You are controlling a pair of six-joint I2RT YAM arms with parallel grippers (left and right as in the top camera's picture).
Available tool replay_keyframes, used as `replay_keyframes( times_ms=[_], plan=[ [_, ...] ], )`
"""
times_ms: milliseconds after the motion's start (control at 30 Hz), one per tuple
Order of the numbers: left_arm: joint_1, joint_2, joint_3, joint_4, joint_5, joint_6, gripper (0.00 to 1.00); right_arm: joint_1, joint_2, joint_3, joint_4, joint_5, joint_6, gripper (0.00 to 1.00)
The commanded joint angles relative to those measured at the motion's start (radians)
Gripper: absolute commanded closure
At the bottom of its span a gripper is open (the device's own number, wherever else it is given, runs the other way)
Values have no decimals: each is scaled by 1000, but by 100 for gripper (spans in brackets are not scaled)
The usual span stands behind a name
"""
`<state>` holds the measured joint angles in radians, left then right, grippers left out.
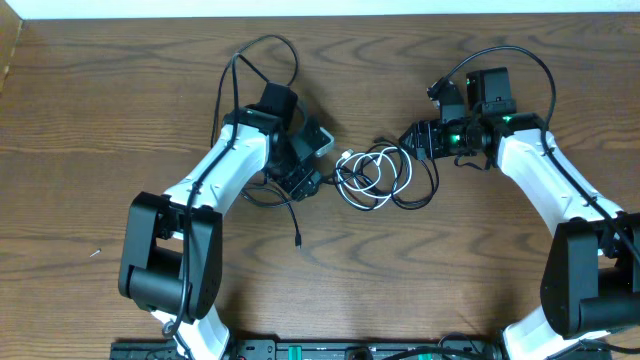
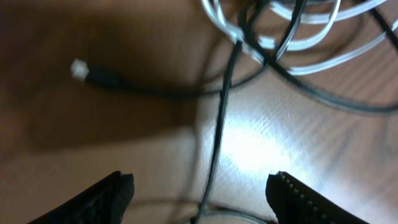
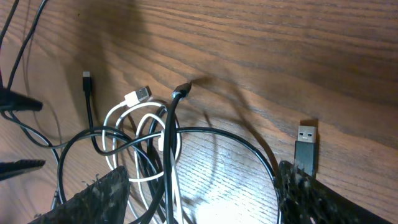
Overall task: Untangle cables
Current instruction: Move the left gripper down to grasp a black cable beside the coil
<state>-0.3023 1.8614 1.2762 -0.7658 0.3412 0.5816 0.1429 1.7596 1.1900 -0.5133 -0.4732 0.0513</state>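
I need to lower my left gripper about 5 cm and move it about 2 cm to the right before it closes on the black cord near its crossing with the plug's cord, because my left fingers stop short.
The cables lie tangled on the wooden table between my two grippers: one white cord in loops and black cords looped over it. A black tail runs down to a plug end. My left gripper is open at the tangle's left edge; in the left wrist view a black cord passes between its open fingers, with the white cord beyond. My right gripper is open at the tangle's right; in the right wrist view white and black loops lie between its fingers, with a black USB plug beside one of them.
Thicker black robot wires arch over the left arm and the right arm. A strip of equipment lies along the table's front edge. A loose black plug with a pale tip lies to the left in the left wrist view.
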Motion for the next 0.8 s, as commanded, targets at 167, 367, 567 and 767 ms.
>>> replay_keyframes(
  times_ms=[167,367,567,767],
  plan=[
    [-7,14,-32,54,46,64,27,-6,-5,7,-3,4,-16,27],
    [-21,14,-79,113,32,106,29,-6,-5,7,-3,4,-16,27],
    [-48,15,-95,132,32,107,32,-6,-5,7,-3,4,-16,26],
    [-59,29,-95,146,-18,106,36,-6,-5,7,-3,4,-16,26]
  ],
)
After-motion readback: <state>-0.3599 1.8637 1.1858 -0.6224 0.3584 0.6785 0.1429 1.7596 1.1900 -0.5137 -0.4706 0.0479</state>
